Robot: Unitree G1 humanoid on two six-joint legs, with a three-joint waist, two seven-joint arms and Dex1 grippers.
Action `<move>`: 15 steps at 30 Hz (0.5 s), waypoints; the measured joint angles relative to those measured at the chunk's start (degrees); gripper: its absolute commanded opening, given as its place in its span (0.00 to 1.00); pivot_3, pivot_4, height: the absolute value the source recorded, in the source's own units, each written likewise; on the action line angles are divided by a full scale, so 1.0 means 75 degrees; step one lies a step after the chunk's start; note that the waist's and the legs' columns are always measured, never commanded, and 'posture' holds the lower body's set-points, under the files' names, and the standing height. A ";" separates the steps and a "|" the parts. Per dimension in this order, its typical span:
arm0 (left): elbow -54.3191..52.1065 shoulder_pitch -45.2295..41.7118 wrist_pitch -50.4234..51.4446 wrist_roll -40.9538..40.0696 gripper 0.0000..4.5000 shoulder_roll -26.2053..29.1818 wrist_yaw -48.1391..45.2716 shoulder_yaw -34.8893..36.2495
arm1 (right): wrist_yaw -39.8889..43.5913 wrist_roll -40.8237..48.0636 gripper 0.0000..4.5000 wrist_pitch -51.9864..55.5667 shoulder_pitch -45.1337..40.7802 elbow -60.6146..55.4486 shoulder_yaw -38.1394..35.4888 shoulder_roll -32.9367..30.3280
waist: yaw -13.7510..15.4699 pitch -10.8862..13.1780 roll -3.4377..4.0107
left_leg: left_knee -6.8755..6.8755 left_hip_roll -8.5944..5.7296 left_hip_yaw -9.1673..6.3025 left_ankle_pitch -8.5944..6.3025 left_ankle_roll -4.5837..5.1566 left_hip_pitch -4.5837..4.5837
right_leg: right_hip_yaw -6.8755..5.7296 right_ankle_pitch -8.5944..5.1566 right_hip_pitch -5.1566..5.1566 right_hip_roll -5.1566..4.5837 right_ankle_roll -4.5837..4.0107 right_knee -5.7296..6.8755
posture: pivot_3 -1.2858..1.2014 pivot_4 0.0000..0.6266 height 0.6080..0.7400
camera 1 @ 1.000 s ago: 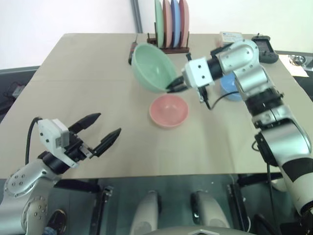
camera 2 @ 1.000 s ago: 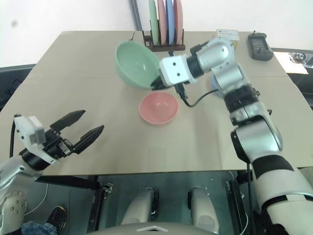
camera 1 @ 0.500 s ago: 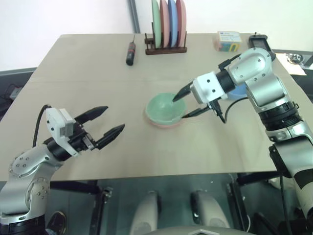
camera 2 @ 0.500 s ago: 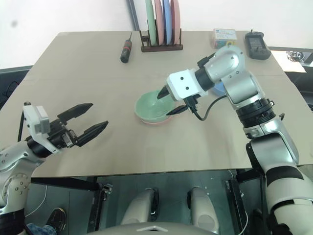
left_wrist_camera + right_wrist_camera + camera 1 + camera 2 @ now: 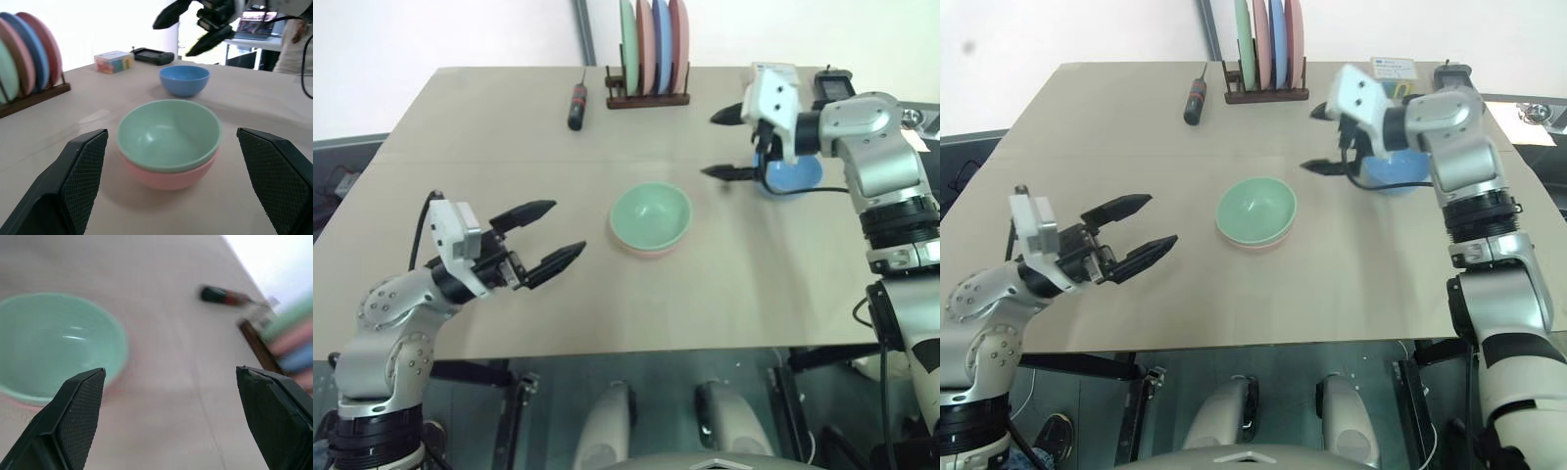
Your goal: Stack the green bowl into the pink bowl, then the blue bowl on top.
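Note:
I should pick up the blue bowl by its rim (image 5: 789, 190) with my right gripper next, so that it can be stacked on the green bowl (image 5: 651, 213).
The green bowl (image 5: 651, 213) sits nested in the pink bowl (image 5: 646, 251) at the table's middle; of the pink one, a thin rim shows below it. The blue bowl (image 5: 792, 177) stands upright to their right. My right gripper (image 5: 716, 145) hovers open and empty just left of the blue bowl, above the table. My left gripper (image 5: 563, 228) is open and empty, left of the stack and pointing at it. In the left wrist view the stacked green bowl (image 5: 168, 134) and pink bowl (image 5: 171, 178) lie ahead between my fingers (image 5: 80, 181), with the blue bowl (image 5: 184, 81) behind.
A wooden rack of upright plates (image 5: 652, 49) stands at the far edge, with a screwdriver (image 5: 577, 101) to its left. A small box (image 5: 1393, 67) and a black device (image 5: 1451, 76) lie at the far right. The table's front edge (image 5: 636, 352) runs below the left gripper.
The right gripper lowered the tilted green bowl into the pink bowl, opened, and swung right toward the blue bowl. The left gripper drifted a little toward the stack.

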 measured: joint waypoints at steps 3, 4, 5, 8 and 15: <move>0.0140 -0.0264 -0.0020 0.0007 1.00 -0.0022 -0.0059 -0.0219 | -0.0447 -0.0014 0.99 0.0507 0.0304 0.0112 -0.0220 -0.0237 | 0.0000 0.0000 0.0000 | -0.0004 0.0000 0.0001 0.0000 0.0001 0.0001 | 0.0001 0.0000 0.0000 0.0000 0.0000 -0.0003 | 0.52 0.24 1.00; 0.0228 -0.0331 -0.0034 0.0010 1.00 -0.0043 -0.0087 -0.0287 | -0.0597 -0.0019 0.99 0.0706 0.0458 0.0168 -0.0235 -0.0263 | -0.0007 0.0000 0.0000 | -0.0004 -0.0001 0.0004 0.0000 0.0001 0.0000 | 0.0005 0.0000 0.0000 0.0000 0.0001 -0.0003 | 0.52 0.24 1.00; 0.0270 -0.0356 -0.0036 0.0012 1.00 -0.0051 -0.0108 -0.0304 | -0.0642 -0.0019 0.99 0.0764 0.0515 0.0193 -0.0235 -0.0263 | -0.0020 0.0000 0.0000 | -0.0004 -0.0001 0.0007 0.0000 0.0001 0.0000 | 0.0008 0.0000 -0.0002 0.0001 0.0001 -0.0002 | 0.52 0.24 1.00; 0.0476 -0.0635 -0.0124 0.0049 1.00 -0.0079 -0.0216 -0.0555 | -0.0990 -0.0026 0.99 0.1077 0.0812 0.0304 -0.0254 -0.0215 | -0.0043 0.0000 0.0001 | -0.0004 0.0000 0.0009 0.0000 0.0002 0.0003 | 0.0014 0.0000 -0.0004 0.0004 0.0002 0.0002 | 0.52 0.24 1.00; 0.0741 -0.1005 -0.0149 0.0150 1.00 -0.0087 -0.0374 -0.0730 | -0.1501 -0.0400 0.99 0.0692 0.0872 0.1327 -0.0068 0.0040 | -0.0035 0.0000 0.0000 | -0.0003 -0.0001 0.0013 0.0000 0.0002 0.0001 | 0.0018 0.0001 -0.0004 0.0005 0.0004 -0.0002 | 0.52 0.24 1.00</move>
